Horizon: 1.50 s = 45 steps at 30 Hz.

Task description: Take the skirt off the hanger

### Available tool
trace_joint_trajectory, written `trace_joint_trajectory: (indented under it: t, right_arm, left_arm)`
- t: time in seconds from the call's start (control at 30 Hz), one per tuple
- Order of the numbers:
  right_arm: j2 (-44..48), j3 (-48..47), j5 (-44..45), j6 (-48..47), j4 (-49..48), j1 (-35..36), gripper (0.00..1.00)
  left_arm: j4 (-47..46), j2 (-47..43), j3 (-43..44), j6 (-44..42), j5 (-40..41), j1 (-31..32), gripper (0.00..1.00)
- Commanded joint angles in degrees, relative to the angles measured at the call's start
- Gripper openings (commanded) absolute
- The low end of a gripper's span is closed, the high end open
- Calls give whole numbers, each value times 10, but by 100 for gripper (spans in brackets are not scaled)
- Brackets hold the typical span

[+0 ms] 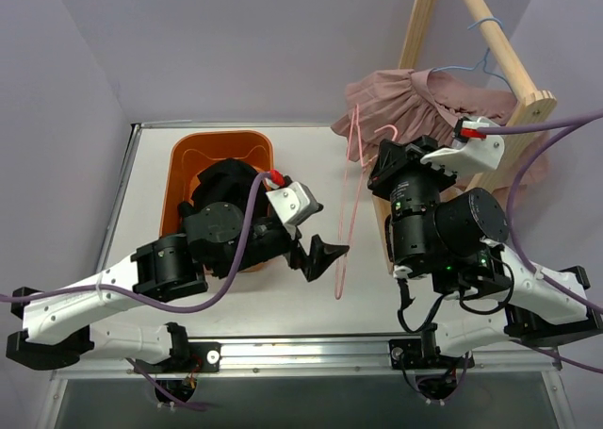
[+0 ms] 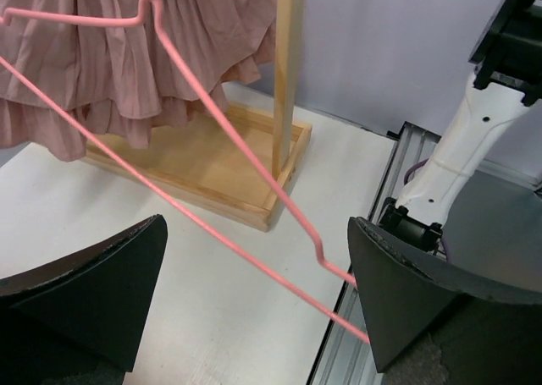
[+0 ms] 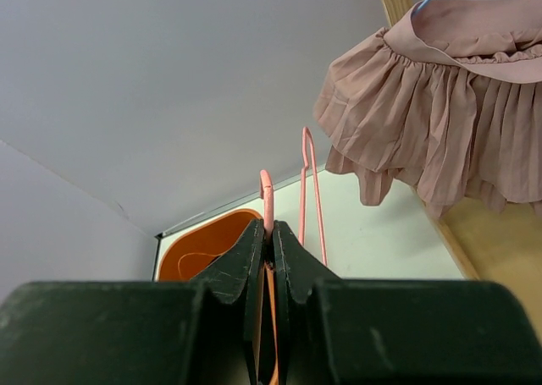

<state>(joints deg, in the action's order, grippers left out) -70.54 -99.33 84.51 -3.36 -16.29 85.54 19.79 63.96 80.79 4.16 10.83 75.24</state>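
The bare pink hanger should next be gripped by its lower end (image 1: 344, 254) with my left gripper, so its hook stays free to hang on the rack (image 1: 513, 75).
A dusty-pink pleated skirt (image 1: 415, 99) hangs at the wooden rack (image 1: 513, 75) under a blue hanger hook (image 1: 485, 47); it also shows in the left wrist view (image 2: 102, 55) and the right wrist view (image 3: 440, 123). A bare pink wire hanger (image 1: 347, 212) dangles in front of the rack. My right gripper (image 3: 269, 233) is shut on its hook, seen from above beside the skirt (image 1: 382, 156). My left gripper (image 1: 320, 257) is open around the hanger's lower end. Both pink wires (image 2: 254, 258) run between its fingers (image 2: 423, 300) and reach the right one.
An orange bin (image 1: 221, 151) stands at the back left, half covered by the left arm; its rim shows in the right wrist view (image 3: 203, 245). The rack's wooden base (image 2: 212, 169) and upright post (image 2: 286, 80) lie just beyond the left gripper. The table's metal edge (image 2: 398, 173) is close.
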Motion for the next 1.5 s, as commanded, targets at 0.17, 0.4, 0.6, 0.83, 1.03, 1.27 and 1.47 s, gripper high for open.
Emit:
trace_joint_trajectory:
  t: [0.17,0.4,0.6,0.83,1.03,1.27,1.47]
  right_arm:
    - [-16,35,105,-218,-293,2,0]
    - [-14,37,104,-239,-330,2,0]
    - [-2,50,104,-237,-339,6,0]
    - [13,54,105,-234,-341,16,0]
    - [11,47,105,-235,-341,24,0]
    - [27,54,105,-272,-339,59,22]
    - [83,76,130,-343,-314,204,100]
  left_arm:
    - [56,86,104,-13,197,98,97]
    - [91,117,125,4,318,126,97]
    - [104,146,124,20,395,136,97]
    - [114,171,126,26,457,132,88]
    - [140,171,132,41,474,121,36]
    - [190,150,138,38,428,98,2]
    - [200,71,99,40,154,-14,2]
